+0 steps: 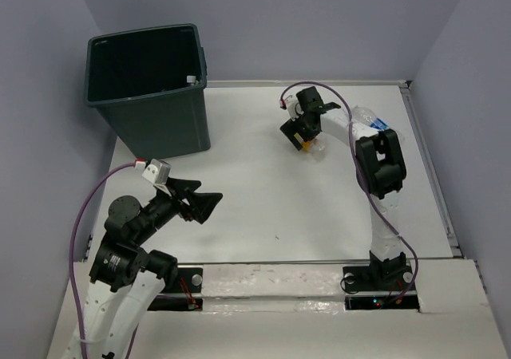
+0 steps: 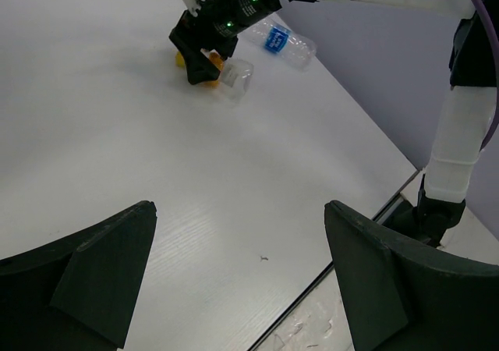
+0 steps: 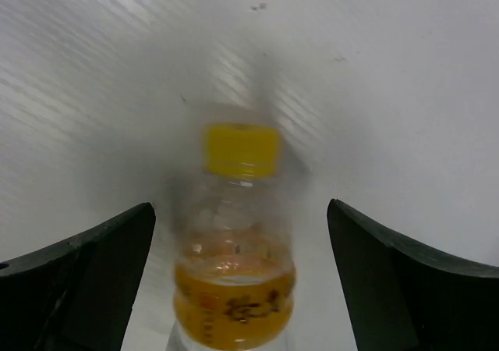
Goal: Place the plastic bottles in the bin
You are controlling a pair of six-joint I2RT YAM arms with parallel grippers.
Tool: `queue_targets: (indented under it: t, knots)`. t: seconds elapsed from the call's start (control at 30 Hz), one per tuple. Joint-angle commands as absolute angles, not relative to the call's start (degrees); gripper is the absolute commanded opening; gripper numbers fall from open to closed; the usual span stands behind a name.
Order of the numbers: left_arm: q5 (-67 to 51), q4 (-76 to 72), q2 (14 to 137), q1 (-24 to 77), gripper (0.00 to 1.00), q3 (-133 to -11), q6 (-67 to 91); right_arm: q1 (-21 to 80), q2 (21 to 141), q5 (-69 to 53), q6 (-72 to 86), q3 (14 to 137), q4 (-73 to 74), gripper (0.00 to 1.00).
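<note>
My right gripper is open around the bottle, with a finger down beside the orange label. It should close on the bottle now, because it would hold it.
The dark grey-green bin (image 1: 148, 88) stands at the far left of the table. A clear bottle with a yellow cap and orange label (image 3: 238, 249) lies on the table between the fingers of my open right gripper (image 3: 240, 210); the fingers stand apart from it on both sides. In the top view this gripper (image 1: 299, 133) is over the bottle (image 1: 311, 145). A second clear bottle with a blue label (image 1: 370, 120) lies beside the right arm, and it also shows in the left wrist view (image 2: 279, 40). My left gripper (image 1: 201, 203) is open and empty near the front left.
The table's right edge rail (image 1: 431, 167) runs close to the blue-label bottle. The right arm's elbow (image 1: 382, 163) hangs over the table's right side. The white table surface (image 2: 195, 179) lies under the left gripper (image 2: 242, 265).
</note>
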State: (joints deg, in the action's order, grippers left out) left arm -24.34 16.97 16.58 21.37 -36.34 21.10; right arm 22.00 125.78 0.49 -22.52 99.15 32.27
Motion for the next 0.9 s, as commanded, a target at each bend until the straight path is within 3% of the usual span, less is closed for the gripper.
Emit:
queue_targets:
  t: [0.0,0.1,0.13,0.17,0.33,0.63,0.73,0.87]
  knots:
    - [-24.17,15.65,15.82,21.27,0.99,-36.83,21.53,21.01,126.47,-1.91,-26.81,104.5,41.39,0.91]
    - [-24.35,15.56,15.82,21.27,0.99,-36.74,21.53,21.01,125.6,-4.22,-24.44,103.54,40.7,0.72]
    - [-24.35,15.56,15.82,21.27,0.99,-36.74,21.53,21.01,124.99,-5.61,-22.69,102.93,39.65,0.57]
    - [-24.26,15.56,15.82,21.27,0.99,-36.74,21.45,21.01,124.2,-7.02,-22.68,102.92,38.86,0.51]
    - [-23.29,15.73,15.73,21.27,0.99,-37.09,21.71,23.55,111.73,-15.46,-13.81,100.28,29.98,0.35]
    - [-16.79,14.24,17.84,21.36,0.99,-37.79,23.11,37.25,106.26,-15.12,2.35,119.34,14.27,0.34]
    - [-13.72,13.89,18.72,21.44,0.99,-38.14,23.47,40.16,110.29,-17.92,7.28,124.69,1.96,0.34]
    - [-12.83,13.19,19.33,21.36,0.99,-37.18,23.82,41.4,121.53,-18.1,14.57,143.2,-8.41,0.34]
